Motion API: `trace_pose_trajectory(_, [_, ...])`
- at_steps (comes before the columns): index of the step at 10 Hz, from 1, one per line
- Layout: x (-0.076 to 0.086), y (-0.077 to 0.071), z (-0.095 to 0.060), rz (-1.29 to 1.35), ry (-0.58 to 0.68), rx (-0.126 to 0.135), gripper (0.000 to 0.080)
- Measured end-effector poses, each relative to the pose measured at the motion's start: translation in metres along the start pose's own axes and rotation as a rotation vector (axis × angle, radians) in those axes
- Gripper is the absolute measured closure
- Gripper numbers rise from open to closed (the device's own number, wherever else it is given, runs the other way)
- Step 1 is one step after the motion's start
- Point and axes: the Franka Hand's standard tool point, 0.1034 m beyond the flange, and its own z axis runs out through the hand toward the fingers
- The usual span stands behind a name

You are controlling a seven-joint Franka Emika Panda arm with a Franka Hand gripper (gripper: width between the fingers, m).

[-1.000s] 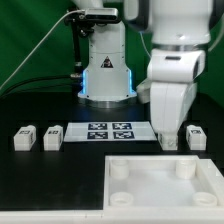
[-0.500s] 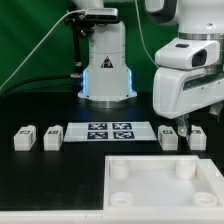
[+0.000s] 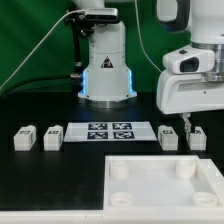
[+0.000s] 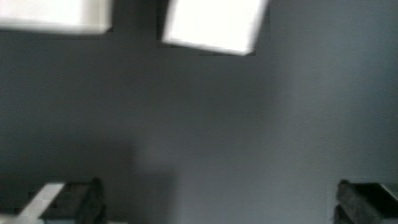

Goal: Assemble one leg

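Next, the gripper takes hold of the end leg of the row by its tagged block [image 3: 198, 139], to fit one leg into the white panel's corner socket.
Four legs lie in a row on the black table, small white blocks with tags. Two are at the exterior view's left [image 3: 24, 138] [image 3: 53, 137]. Two are at its right [image 3: 168, 137] [image 3: 196, 137]. My gripper [image 3: 187, 124] hangs just above the outer of the two right legs and touches neither. In the wrist view the gripper [image 4: 217, 204] is open and empty, with its dark fingers [image 4: 64, 200] wide apart over bare table. Two blurred white blocks [image 4: 217, 25] [image 4: 54, 14] show beyond them.
The large white panel [image 3: 150, 183] with round corner sockets lies at the front. The marker board [image 3: 108, 131] lies between the leg pairs. The arm's base [image 3: 107, 62] with a blue light stands behind, with cables at the exterior view's left.
My gripper has moved toward the exterior view's right, from over the inner right leg to above the outer right leg. The legs have not moved.
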Motion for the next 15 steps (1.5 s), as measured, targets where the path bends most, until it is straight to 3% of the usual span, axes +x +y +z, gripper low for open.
trace_pose_trajectory(4, [-0.004,0.005,0.0,-0.006,-0.087,-0.019,0.0151])
trace_pose_trajectory(6, [-0.022,0.008,0.006,0.084,-0.298,-0.03,0.0151])
trace_pose_trajectory(7, [-0.03,0.009,0.009,0.084,-0.406,-0.052,0.0151])
trace_pose_trajectory(10, [-0.033,0.006,0.013,0.09,-0.636,-0.067,0.0151])
trace_pose_trajectory(12, [-0.037,0.012,0.013,0.091,-0.819,-0.082,0.0151])
trace_pose_trajectory(13, [-0.031,0.01,0.02,0.097,-0.821,-0.078,0.0151])
trace_pose_trajectory(15, [-0.04,0.004,0.03,0.099,-0.824,-0.09,0.0151])
